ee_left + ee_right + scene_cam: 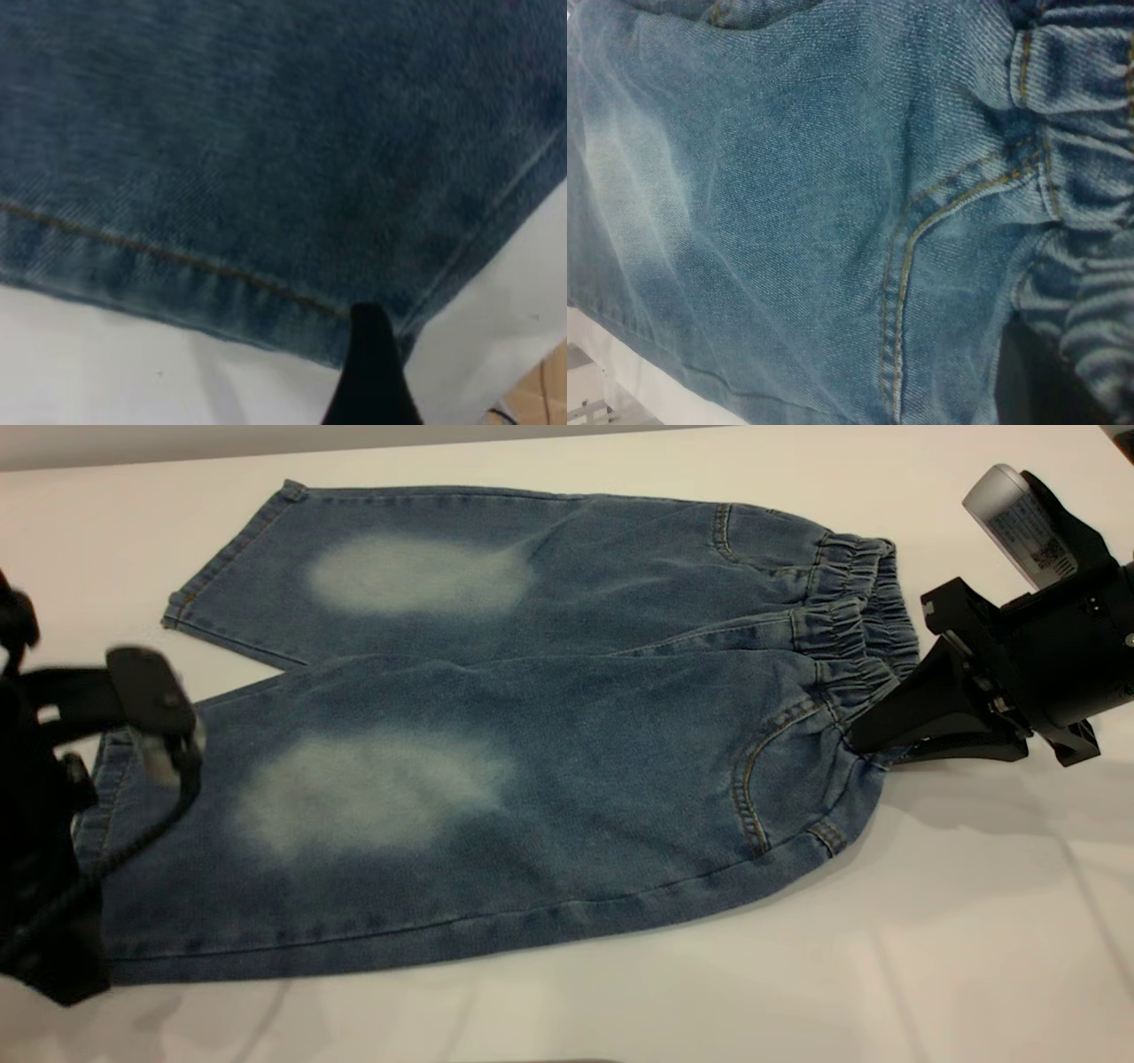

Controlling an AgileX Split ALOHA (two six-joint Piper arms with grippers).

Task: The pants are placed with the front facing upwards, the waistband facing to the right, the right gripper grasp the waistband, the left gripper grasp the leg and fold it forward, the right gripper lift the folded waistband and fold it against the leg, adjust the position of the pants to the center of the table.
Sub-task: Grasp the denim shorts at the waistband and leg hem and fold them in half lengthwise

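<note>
I need to fold this leg over the other leg [425,574], so my left gripper should next grab the blue denim pants' near leg by the hem's outer corner [121,969].
The blue denim pants [532,717] lie flat on the white table [930,921], front up, both legs spread to the left. Their ruched waistband [855,629] points right. My right gripper [873,731] comes in from the right and is shut on the near end of the waistband, where the cloth bunches. In the right wrist view the waistband [1090,177] drapes over the gripper, beside the orange pocket stitching [904,266]. My left gripper [146,717] hovers over the near leg's hem [97,797] at the far left. The left wrist view shows that stitched hem [177,266] close up.
The far leg [399,567] reaches toward the table's back edge [133,460]. Bare white table runs along the front and right of the pants. In the left wrist view the table's edge and a wooden floor [545,390] show just past the hem corner.
</note>
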